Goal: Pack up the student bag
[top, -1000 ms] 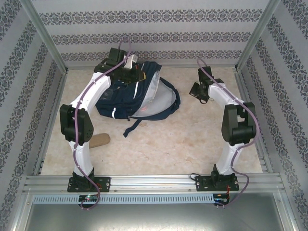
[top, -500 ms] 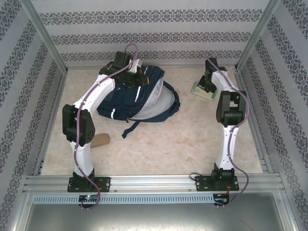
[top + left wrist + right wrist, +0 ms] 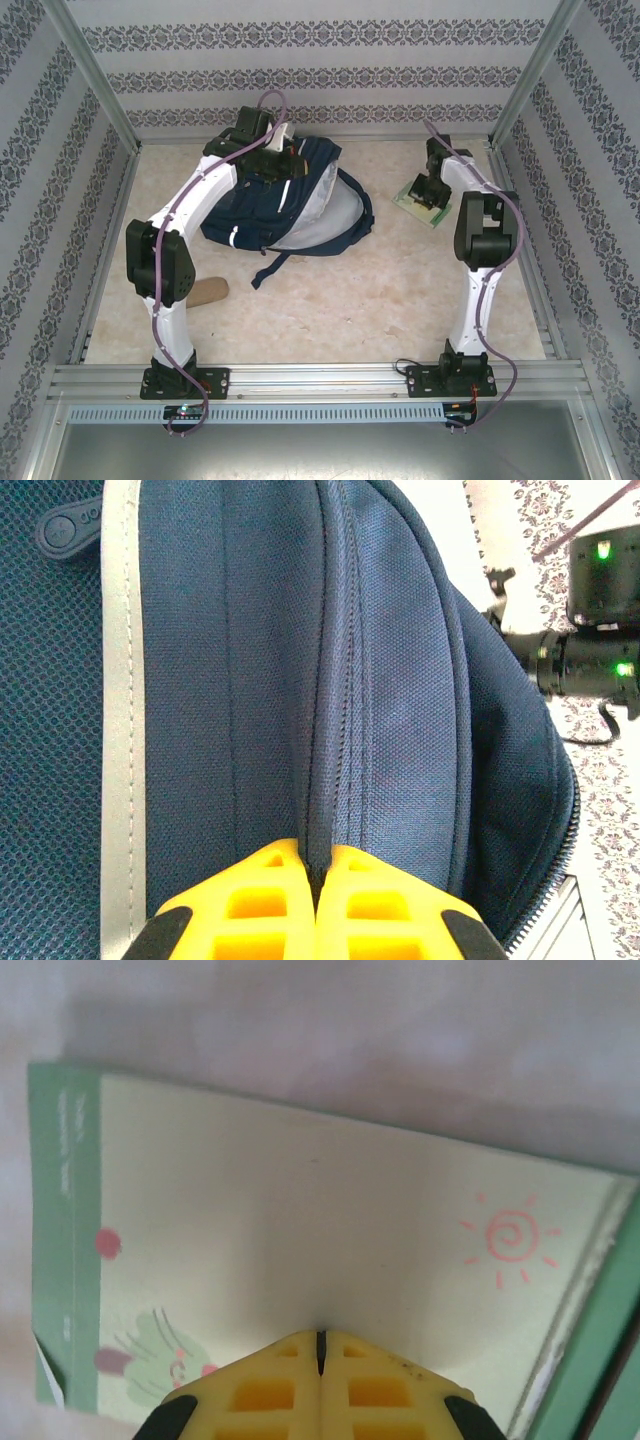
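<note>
I should open my left gripper now. The bag lies on the flat table, so the fold of fabric between my fingers would settle onto the bag.
The student bag (image 3: pixel 310 215), navy with white stripes, lies at the back left with its mouth gaping toward the right. My left gripper (image 3: pixel 285 160) is at its top. In the left wrist view the yellow fingers of the left gripper (image 3: pixel 318 865) are shut on a ridge of the bag's (image 3: pixel 230 680) fabric along a seam. A pale green notebook (image 3: pixel 415 203) lies flat at the back right. My right gripper (image 3: pixel 428 188) is over it. In the right wrist view the right gripper (image 3: pixel 320 1338) is shut, its tips against the cover of the notebook (image 3: pixel 300 1240), with nothing between them.
A flat tan-pink case (image 3: pixel 208 291) lies on the table beside the left arm's elbow. Patterned walls and metal posts close in the back and sides. A dark strap (image 3: pixel 272 268) trails from the bag toward the middle. The right arm (image 3: pixel 590 660) shows past the bag.
The right arm swung toward the back right and straightened, and the notebook came into view under its gripper. The left gripper shifted slightly right with the bag's top.
</note>
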Motion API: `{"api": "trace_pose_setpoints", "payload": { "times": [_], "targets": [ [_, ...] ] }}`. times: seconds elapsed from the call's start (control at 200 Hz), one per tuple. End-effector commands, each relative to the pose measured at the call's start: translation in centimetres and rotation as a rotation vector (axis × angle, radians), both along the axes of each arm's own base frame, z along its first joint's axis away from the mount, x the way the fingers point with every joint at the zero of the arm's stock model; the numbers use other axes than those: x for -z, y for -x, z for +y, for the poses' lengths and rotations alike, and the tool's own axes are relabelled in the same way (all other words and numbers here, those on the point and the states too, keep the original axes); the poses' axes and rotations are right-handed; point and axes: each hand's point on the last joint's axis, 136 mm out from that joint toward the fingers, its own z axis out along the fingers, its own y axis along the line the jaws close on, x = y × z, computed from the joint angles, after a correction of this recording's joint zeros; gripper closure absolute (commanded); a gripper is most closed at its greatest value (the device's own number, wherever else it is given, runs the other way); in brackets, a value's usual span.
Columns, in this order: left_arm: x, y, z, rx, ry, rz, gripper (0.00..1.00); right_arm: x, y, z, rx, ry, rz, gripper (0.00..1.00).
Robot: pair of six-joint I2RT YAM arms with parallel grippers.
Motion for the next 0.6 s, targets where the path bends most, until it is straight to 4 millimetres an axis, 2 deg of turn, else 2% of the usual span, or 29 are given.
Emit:
{"api": "trace_pose_setpoints", "payload": {
  "times": [0.0, 0.18, 0.305, 0.395, 0.49, 0.594],
  "targets": [
    [-1.9, 0.9, -1.1, 0.064, 0.027, -0.035, 0.96, 0.7, 4.7, 2.6, -0.047, -0.045, 0.09, 1.0],
    [-1.7, 0.6, -1.5, 0.084, 0.038, -0.034, 0.96, 0.7, 10.9, 5.8, -0.077, -0.074, 0.119, 1.0],
    [-1.6, 0.6, -1.6, 0.097, 0.039, -0.037, 0.94, 0.5, 14.9, 8.8, -0.102, -0.088, 0.121, 1.0],
    [-1.3, 0.6, -1.7, 0.1, 0.04, -0.033, 0.94, 1.1, 17.8, 11.0, -0.128, -0.088, 0.144, 1.0],
    [-1.3, 0.8, -1.7, 0.106, 0.049, -0.028, 0.94, 1.7, 20.2, 13.3, -0.15, -0.087, 0.159, 1.0],
    [-1.2, 1.0, -1.7, 0.106, 0.054, -0.029, 0.92, 1.7, 21.7, 16.1, -0.182, -0.106, 0.148, 1.0]
  ]
}}
